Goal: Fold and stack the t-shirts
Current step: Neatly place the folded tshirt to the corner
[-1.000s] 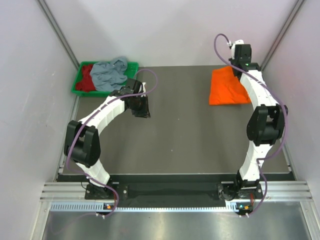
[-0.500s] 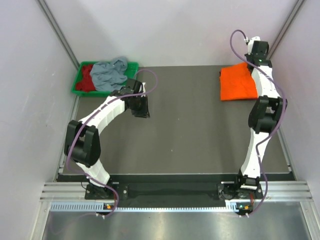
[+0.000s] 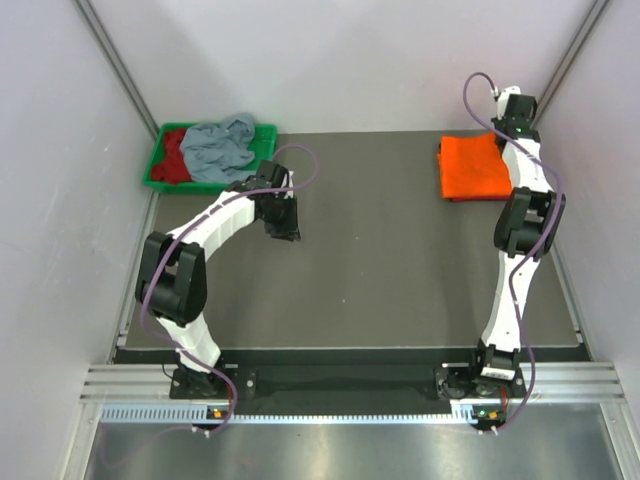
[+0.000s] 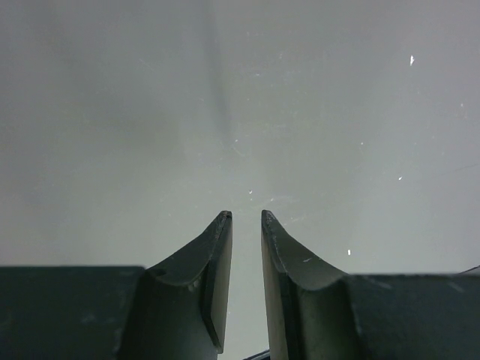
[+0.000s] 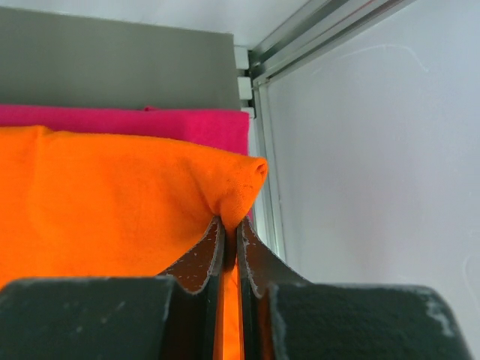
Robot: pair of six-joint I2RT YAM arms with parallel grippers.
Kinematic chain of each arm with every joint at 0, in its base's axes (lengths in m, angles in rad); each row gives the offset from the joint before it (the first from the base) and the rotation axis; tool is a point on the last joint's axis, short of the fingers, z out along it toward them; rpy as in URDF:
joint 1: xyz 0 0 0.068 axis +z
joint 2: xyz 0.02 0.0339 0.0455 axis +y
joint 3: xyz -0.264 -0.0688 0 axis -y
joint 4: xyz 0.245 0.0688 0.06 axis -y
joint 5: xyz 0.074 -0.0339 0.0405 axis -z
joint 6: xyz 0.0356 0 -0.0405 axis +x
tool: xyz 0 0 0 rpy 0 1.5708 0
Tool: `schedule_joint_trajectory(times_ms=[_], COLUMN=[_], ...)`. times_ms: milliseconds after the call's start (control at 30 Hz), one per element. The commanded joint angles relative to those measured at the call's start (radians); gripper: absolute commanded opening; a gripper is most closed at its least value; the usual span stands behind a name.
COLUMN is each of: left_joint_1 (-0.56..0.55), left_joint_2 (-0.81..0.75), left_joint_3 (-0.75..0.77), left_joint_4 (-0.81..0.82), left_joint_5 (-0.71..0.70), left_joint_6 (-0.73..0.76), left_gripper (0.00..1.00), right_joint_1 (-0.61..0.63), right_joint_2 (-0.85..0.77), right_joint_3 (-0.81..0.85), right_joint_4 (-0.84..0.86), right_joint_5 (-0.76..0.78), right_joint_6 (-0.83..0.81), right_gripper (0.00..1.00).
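Note:
My right gripper opens now, since the orange t-shirt's bunched corner is over the magenta pink t-shirt (image 5: 150,121), short of its far edge.
A folded bright orange t-shirt (image 3: 473,167) lies at the far right of the table. In the right wrist view the orange t-shirt (image 5: 112,202) rests on top of a magenta pink t-shirt (image 5: 150,121), whose far edge alone shows. My right gripper (image 5: 231,223) is shut on a bunched corner of the orange t-shirt, close to the right wall; the top view has this gripper (image 3: 507,138) at the shirt's far right corner. A grey-blue t-shirt (image 3: 220,146) and a dark red t-shirt (image 3: 175,155) lie crumpled in the tray. My left gripper (image 4: 247,216) hangs over bare table with its jaws narrowly apart and nothing between them.
The green plastic tray (image 3: 156,170) stands at the far left corner. White walls close in the left, right and far sides, and a metal rail (image 5: 262,172) runs along the right edge next to the shirts. The left arm (image 3: 215,220) arches over the left middle.
My right gripper has carried the orange t-shirt right and farther back, and it now lies squarer by the right wall. The left arm has shifted slightly.

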Motion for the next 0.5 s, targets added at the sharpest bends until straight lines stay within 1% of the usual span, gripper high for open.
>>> schedule_joint_trajectory(times_ms=[0, 100, 133, 167, 200, 233, 267, 300, 367, 400, 433, 467], left_joint_1=[0.005, 0.003, 0.003, 0.003, 0.003, 0.003, 0.002, 0.003, 0.002, 0.002, 0.002, 0.002], left_joint_2=[-0.013, -0.021, -0.023, -0.024, -0.027, -0.03, -0.035, -0.04, -0.061, -0.07, -0.081, -0.107], left_joint_3=[0.028, 0.022, 0.02, 0.017, 0.014, 0.01, 0.002, -0.001, -0.012, -0.015, -0.026, -0.03], left_joint_4=[0.021, 0.029, 0.027, 0.027, 0.03, 0.037, 0.041, 0.055, 0.067, 0.079, 0.087, 0.096], left_joint_5=[0.022, 0.02, 0.017, 0.018, 0.023, 0.028, 0.037, 0.06, 0.072, 0.08, 0.098, 0.106], left_joint_6=[0.008, 0.008, 0.008, 0.008, 0.005, 0.004, 0.004, 0.004, 0.007, 0.011, 0.013, 0.013], left_gripper=[0.28, 0.28, 0.28, 0.28, 0.29, 0.29, 0.29, 0.3, 0.3, 0.3, 0.3, 0.31], right_joint_1=[-0.024, -0.035, -0.036, -0.038, -0.041, -0.044, -0.041, -0.035, -0.024, -0.009, 0.0, 0.008], right_joint_2=[0.005, -0.001, -0.004, -0.014, -0.023, -0.036, -0.058, -0.067, -0.096, -0.116, -0.138, -0.194], right_joint_3=[0.076, 0.072, 0.068, 0.05, 0.031, 0.002, -0.027, -0.029, -0.009, -0.007, -0.01, -0.039], right_joint_4=[0.104, 0.105, 0.119, 0.128, 0.143, 0.186, 0.191, 0.185, 0.13, 0.107, 0.061, 0.041], right_joint_5=[0.008, 0.002, -0.008, -0.022, -0.063, -0.074, -0.088, -0.103, -0.105, -0.095, -0.079, -0.065], right_joint_6=[0.016, 0.04, 0.051, 0.065, 0.1, 0.116, 0.126, 0.154, 0.183, 0.214, 0.238, 0.267], right_gripper=[0.0, 0.01, 0.04, 0.09, 0.24, 0.33, 0.4, 0.49, 0.59, 0.68, 0.7, 0.71])
